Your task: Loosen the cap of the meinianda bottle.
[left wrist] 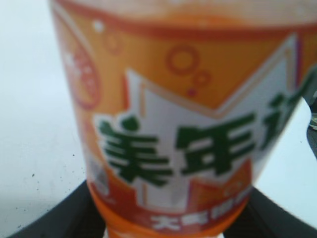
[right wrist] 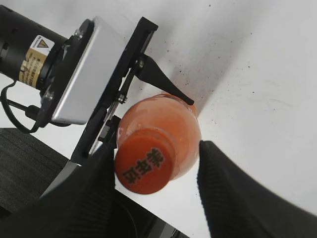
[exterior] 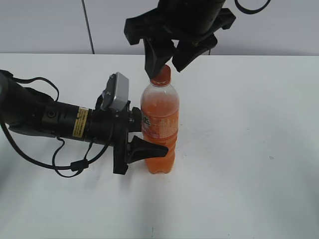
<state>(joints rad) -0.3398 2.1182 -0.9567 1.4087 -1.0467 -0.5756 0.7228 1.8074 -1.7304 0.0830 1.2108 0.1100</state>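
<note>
Next, my right gripper grabs the meinianda bottle's orange cap by its round side to loosen the cap.
The meinianda bottle stands upright on the white table, full of orange drink, its orange label filling the left wrist view. Its orange cap is on the neck and shows from above in the right wrist view, with dark lettering on top. My left gripper comes in from the left and is shut on the bottle's body at the label. My right gripper hangs above, open, its fingers either side of the cap; the left finger touches the cap, the right finger stands apart.
The white table stretches around the bottle, with a grey wall behind it. The left arm and its cable lie across the table's left side. The left wrist camera housing sits close beside the bottle.
</note>
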